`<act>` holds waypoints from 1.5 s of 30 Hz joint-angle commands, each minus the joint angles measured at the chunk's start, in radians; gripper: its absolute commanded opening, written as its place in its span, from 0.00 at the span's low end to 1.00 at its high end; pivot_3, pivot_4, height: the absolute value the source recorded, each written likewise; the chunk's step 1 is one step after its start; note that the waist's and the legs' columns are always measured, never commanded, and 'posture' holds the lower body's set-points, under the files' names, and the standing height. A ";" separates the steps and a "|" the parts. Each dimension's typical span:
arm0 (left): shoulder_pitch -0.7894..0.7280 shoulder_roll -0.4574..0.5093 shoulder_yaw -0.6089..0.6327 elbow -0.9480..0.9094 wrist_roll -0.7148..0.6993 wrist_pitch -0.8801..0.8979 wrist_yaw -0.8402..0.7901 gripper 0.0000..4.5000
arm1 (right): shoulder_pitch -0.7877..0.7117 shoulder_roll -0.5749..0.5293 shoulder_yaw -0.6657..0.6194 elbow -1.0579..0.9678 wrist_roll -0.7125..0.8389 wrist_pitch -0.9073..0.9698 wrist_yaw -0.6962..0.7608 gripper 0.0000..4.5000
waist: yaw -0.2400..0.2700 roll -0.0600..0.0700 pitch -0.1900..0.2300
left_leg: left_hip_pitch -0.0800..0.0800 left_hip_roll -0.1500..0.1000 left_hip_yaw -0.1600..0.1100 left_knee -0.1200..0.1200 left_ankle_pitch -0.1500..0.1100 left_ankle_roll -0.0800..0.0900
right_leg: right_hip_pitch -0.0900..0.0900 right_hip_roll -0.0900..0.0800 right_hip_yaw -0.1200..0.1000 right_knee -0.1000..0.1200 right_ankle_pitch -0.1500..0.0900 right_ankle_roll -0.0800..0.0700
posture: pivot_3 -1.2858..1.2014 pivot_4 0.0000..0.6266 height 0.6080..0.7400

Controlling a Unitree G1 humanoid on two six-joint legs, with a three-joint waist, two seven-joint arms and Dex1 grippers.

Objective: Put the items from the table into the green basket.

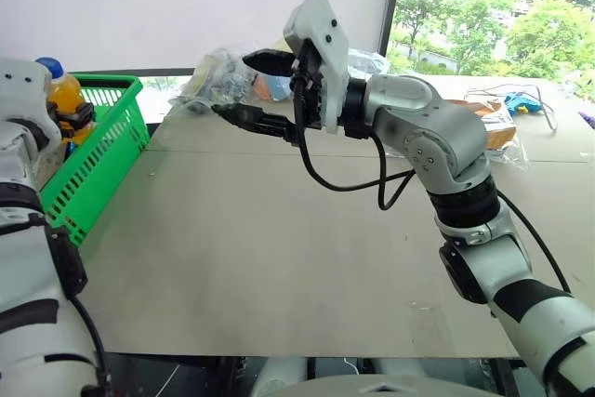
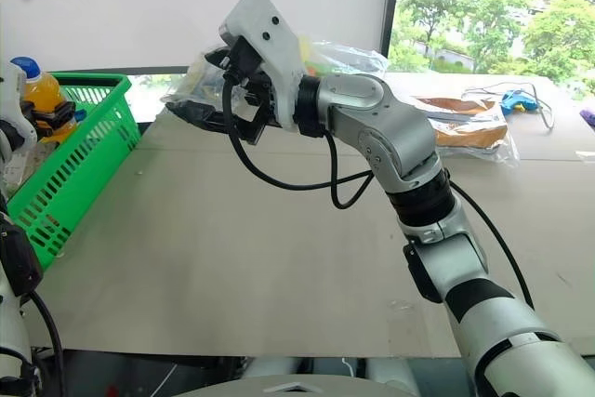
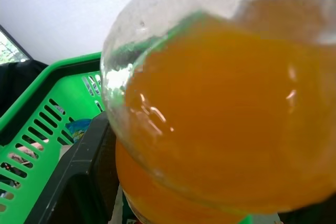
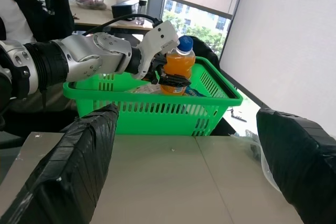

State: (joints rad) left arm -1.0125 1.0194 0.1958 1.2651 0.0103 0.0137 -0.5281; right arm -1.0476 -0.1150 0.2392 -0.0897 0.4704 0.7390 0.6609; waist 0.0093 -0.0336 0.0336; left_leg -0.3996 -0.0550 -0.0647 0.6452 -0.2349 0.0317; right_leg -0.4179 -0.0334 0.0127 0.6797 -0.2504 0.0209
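Observation:
I should open my left gripper inside the green basket's rim, and the bottle [image 1: 63,95], the orange drink, would rest in the basket.
A small orange drink bottle [image 1: 63,95] with a blue cap stands upright between the black fingers of my left gripper [image 1: 74,118], which is shut on it. The bottle [image 4: 178,69] hangs inside the rim of the green basket [image 1: 93,165], at the table's [image 1: 279,248] left edge. In the left wrist view the bottle [image 3: 226,114] is very close, with the basket's slotted wall [image 3: 47,124] behind it. My right gripper [image 1: 232,86] is held high over the far middle of the table, pointing left, open with nothing in it.
Clear plastic bags [image 1: 218,76] with small goods lie at the table's far edge. More wrapped packages [image 2: 465,127] and a blue tool [image 1: 521,101] lie at the far right. A seated person [image 4: 21,19] is beyond the basket.

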 commanded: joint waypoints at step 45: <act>-0.015 0.062 0.002 -0.037 0.038 -0.135 0.216 0.99 | -0.010 0.028 -0.028 0.041 -0.101 -0.034 -0.029 1.00 | 0.002 0.000 0.000 | 0.000 0.000 0.000 0.000 0.000 0.000 | 0.000 0.000 0.000 0.001 0.000 0.000 | 0.56 0.00 1.00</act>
State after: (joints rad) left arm -0.9978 1.0547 0.1961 1.2663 0.0401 -0.0759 -0.3448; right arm -1.0380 -0.0919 0.2342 -0.0226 0.3630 0.7282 0.6294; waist 0.0114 -0.0338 0.0334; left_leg -0.3995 -0.0555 -0.0647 0.6451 -0.2348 0.0316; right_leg -0.4182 -0.0335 0.0127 0.6804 -0.2503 0.0208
